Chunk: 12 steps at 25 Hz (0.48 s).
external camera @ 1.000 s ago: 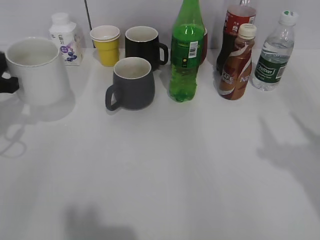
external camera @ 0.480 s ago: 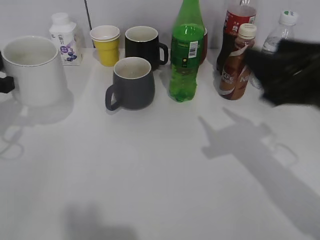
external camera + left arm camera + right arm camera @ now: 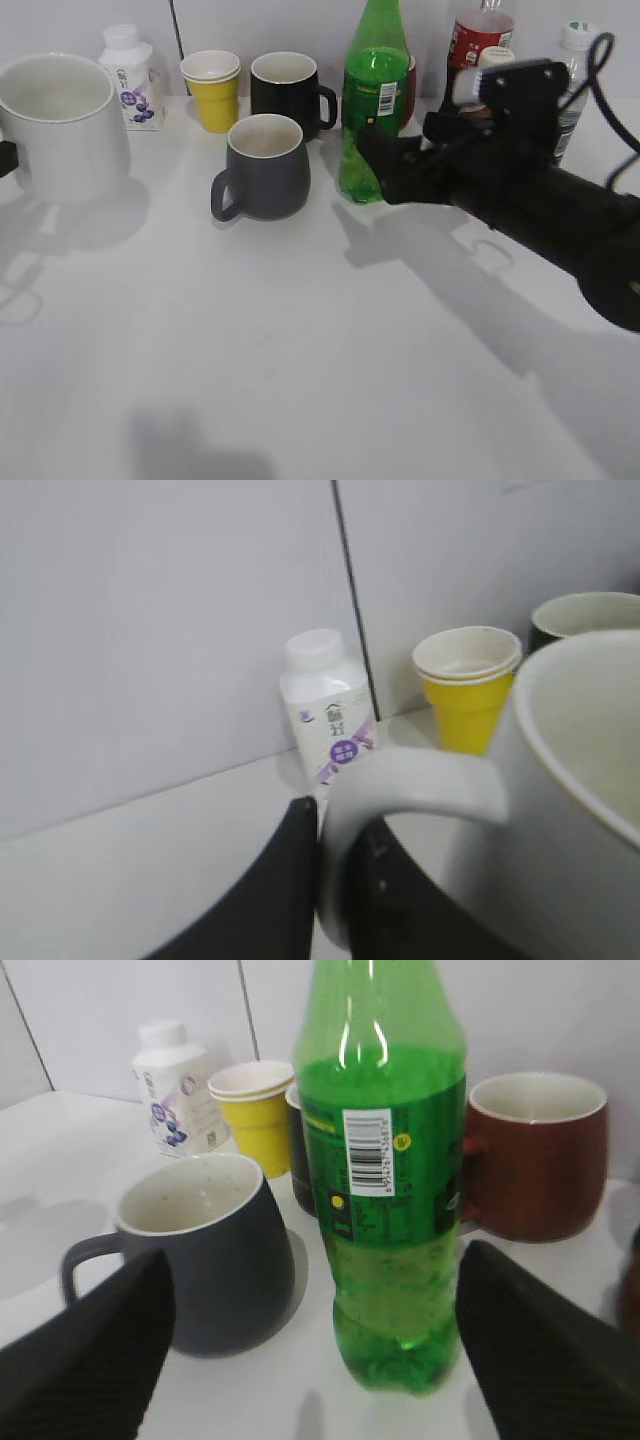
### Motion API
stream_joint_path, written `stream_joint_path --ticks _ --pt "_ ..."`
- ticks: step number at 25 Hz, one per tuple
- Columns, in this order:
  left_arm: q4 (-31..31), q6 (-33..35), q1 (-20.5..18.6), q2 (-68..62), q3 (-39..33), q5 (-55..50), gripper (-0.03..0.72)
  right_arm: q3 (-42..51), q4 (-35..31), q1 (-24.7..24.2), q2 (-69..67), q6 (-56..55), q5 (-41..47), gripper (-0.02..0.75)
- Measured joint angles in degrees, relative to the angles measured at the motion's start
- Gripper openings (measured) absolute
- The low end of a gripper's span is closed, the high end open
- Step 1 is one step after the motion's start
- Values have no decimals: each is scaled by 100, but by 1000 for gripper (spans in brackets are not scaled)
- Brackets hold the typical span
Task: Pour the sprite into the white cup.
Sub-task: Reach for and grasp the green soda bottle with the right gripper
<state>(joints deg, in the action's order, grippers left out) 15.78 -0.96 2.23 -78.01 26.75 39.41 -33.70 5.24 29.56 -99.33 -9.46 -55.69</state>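
Observation:
The sprite slopes inward at its shoulder [image 3: 380, 28], so my right gripper needs to grab it next by the straight-sided lower body [image 3: 362, 148] in order to pour.
The sprite [image 3: 373, 100] is a tall green bottle standing at the back centre. It also shows in the right wrist view [image 3: 385, 1210]. My right gripper [image 3: 372, 165] is open right in front of the bottle's lower part. Its fingers [image 3: 318, 1355] are spread wide to either side without touching the bottle. The white cup [image 3: 60, 125] is a large mug at the far left. My left gripper [image 3: 4, 160] is shut on its loop handle [image 3: 400, 790] and holds it upright, seemingly a little above the table.
A grey mug [image 3: 265, 170] stands just left of the sprite, with a black mug [image 3: 285, 90], a yellow cup [image 3: 212, 90] and a small white bottle [image 3: 130, 75] behind it. A red mug [image 3: 540, 1150] stands behind the sprite. A cola bottle [image 3: 478, 30] and a water bottle [image 3: 572, 40] stand at the back right.
My right arm has come in from the right and moved left to the sprite. The white cup has risen slightly in my left gripper.

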Motion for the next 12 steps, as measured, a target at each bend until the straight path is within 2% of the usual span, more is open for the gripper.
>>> stream_joint_path --ticks 3,9,11,12 --pt "300 0 20 268 0 -231 50 -612 -59 4 -325 -26 501 671" --pt "381 0 357 823 -4 -711 50 -1957 -394 -7 -1073 102 1580 670" --pt "400 0 565 998 -4 -879 50 -2320 -398 -7 -1270 107 1945 646" --pt "402 0 683 1085 -4 -955 50 -2465 -398 -7 -1334 120 2140 601"
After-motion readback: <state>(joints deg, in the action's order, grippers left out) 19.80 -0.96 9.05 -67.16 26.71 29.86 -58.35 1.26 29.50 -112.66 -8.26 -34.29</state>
